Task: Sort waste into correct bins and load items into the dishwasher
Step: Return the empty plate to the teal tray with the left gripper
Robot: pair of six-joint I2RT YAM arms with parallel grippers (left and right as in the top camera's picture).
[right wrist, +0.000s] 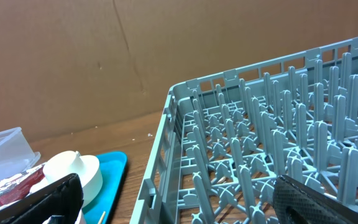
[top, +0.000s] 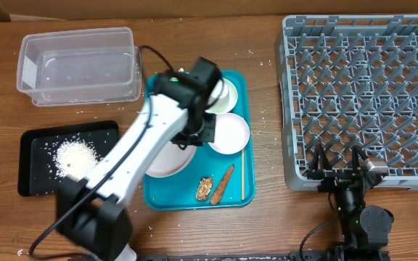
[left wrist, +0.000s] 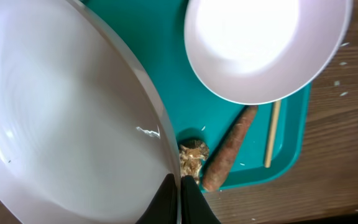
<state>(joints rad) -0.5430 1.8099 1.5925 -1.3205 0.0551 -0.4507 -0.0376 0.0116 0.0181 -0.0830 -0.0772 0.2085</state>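
Note:
The large white plate (left wrist: pixel 61 118) is above the teal tray and would fall onto it if I opened now, so I should lower it about 6 cm before my left gripper releases it.
My left gripper (left wrist: pixel 180 193) is shut on the rim of a large white plate (left wrist: pixel 61 118) over the teal tray (top: pixel 234 190); the plate also shows in the overhead view (top: pixel 167 161) under the arm. A white bowl (top: pixel 228 133) sits on the tray to its right. A brown carrot-like scrap (top: pixel 223 183), a crumbly food scrap (top: pixel 204 188) and a wooden stick (top: pixel 242 170) lie at the tray's front. A white cup (top: pixel 226 94) stands at the tray's back. My right gripper (top: pixel 337 165) is open and empty at the front edge of the grey dishwasher rack (top: pixel 361 94).
A clear plastic bin (top: pixel 78 64) stands at the back left. A black tray (top: pixel 38 145) holding rice (top: pixel 75 156) lies at the left. Foil scraps (right wrist: pixel 11 185) show beside the cup in the right wrist view. Rice grains are scattered on the table.

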